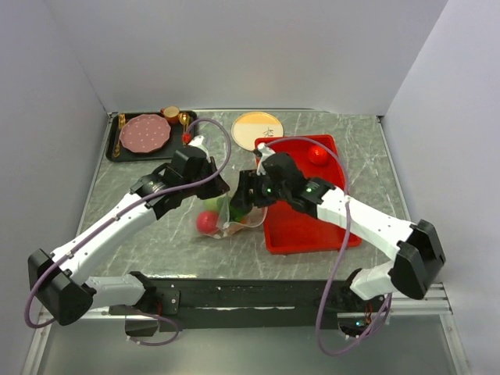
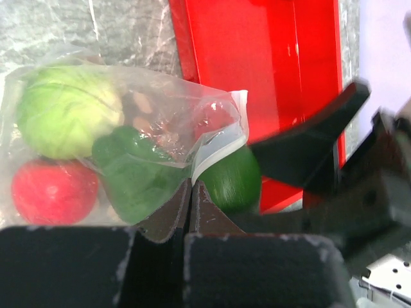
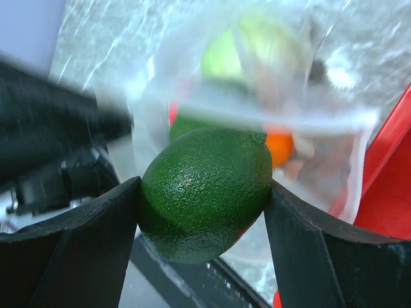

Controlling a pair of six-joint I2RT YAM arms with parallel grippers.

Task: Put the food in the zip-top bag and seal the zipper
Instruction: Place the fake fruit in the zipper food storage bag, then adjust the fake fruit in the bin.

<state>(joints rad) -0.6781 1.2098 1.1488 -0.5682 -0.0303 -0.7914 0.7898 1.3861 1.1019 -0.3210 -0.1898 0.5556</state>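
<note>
I should move the dark green avocado (image 3: 205,192) about 6 cm outward and lower it about 3 cm, inside the bag, before I open my right gripper. The avocado is still mostly outside the bag's whitish zipper edge.
The clear zip-top bag (image 1: 228,217) lies left of the red tray (image 1: 308,226). In the left wrist view the bag (image 2: 160,122) holds a light green cabbage (image 2: 64,109), a red fruit (image 2: 54,192), a dark green pepper (image 2: 131,173) and a small red piece (image 2: 212,119). My left gripper (image 2: 191,183) is shut on the bag's whitish zipper edge (image 2: 215,154), holding the mouth up. My right gripper (image 3: 202,192) is shut on a dark green avocado (image 3: 205,192), also in the left wrist view (image 2: 231,179), at the bag's mouth. An orange fruit (image 3: 281,146) shows inside. A red tomato (image 1: 317,154) sits on the tray.
A black tray (image 1: 117,152) at the back left carries a pink plate (image 1: 144,133), a cup (image 1: 171,114) and gold cutlery. A yellow plate (image 1: 258,129) lies behind the red tray. Grey walls close in the table on three sides.
</note>
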